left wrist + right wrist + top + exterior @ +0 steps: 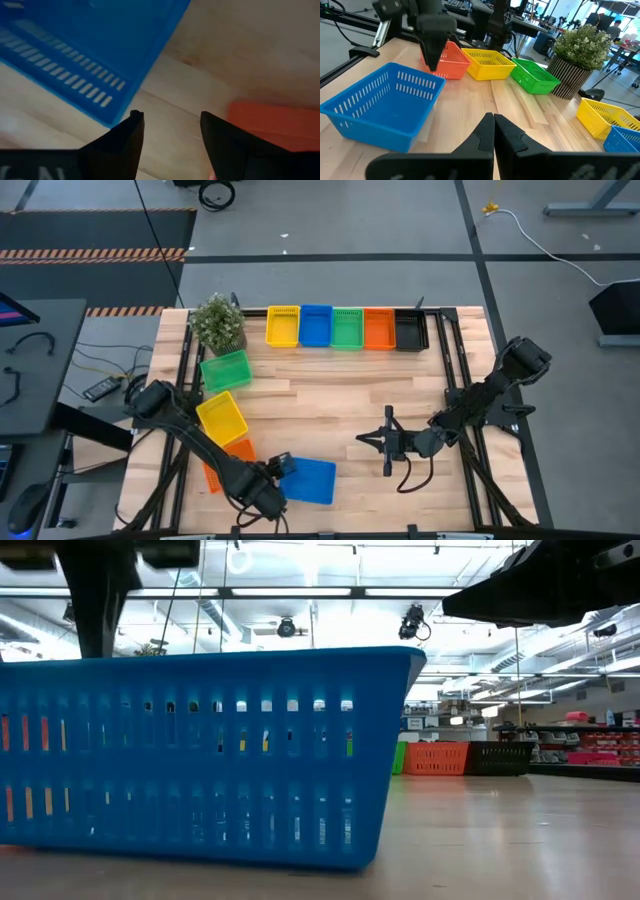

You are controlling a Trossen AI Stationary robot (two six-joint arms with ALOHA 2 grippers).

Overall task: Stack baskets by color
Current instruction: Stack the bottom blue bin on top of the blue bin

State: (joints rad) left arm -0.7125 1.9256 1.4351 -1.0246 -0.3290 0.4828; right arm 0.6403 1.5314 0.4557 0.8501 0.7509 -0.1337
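Note:
The robot will next use its left gripper to grab the loose blue basket by its rim (141,75), so that it can stack it with the other blue basket.
Five baskets stand in a row at the far edge: yellow (283,326), blue (315,326), green (347,328), orange (379,328) and black (411,330). Loose on the left lie a green basket (225,370), a yellow basket (221,418), an orange basket (228,462) partly under my left arm, and a blue basket (310,480) near the front edge. My left gripper (170,125) is open and points down over bare wood between the blue basket's corner (117,117) and the orange basket (275,125). My right gripper (493,120) is shut, level, mid-table to the right.
A potted plant (218,323) stands at the far left corner, beside the loose green basket. Bare wood lies in the table's middle between the far row and the blue basket. In the low view the blue basket (200,750) fills the foreground.

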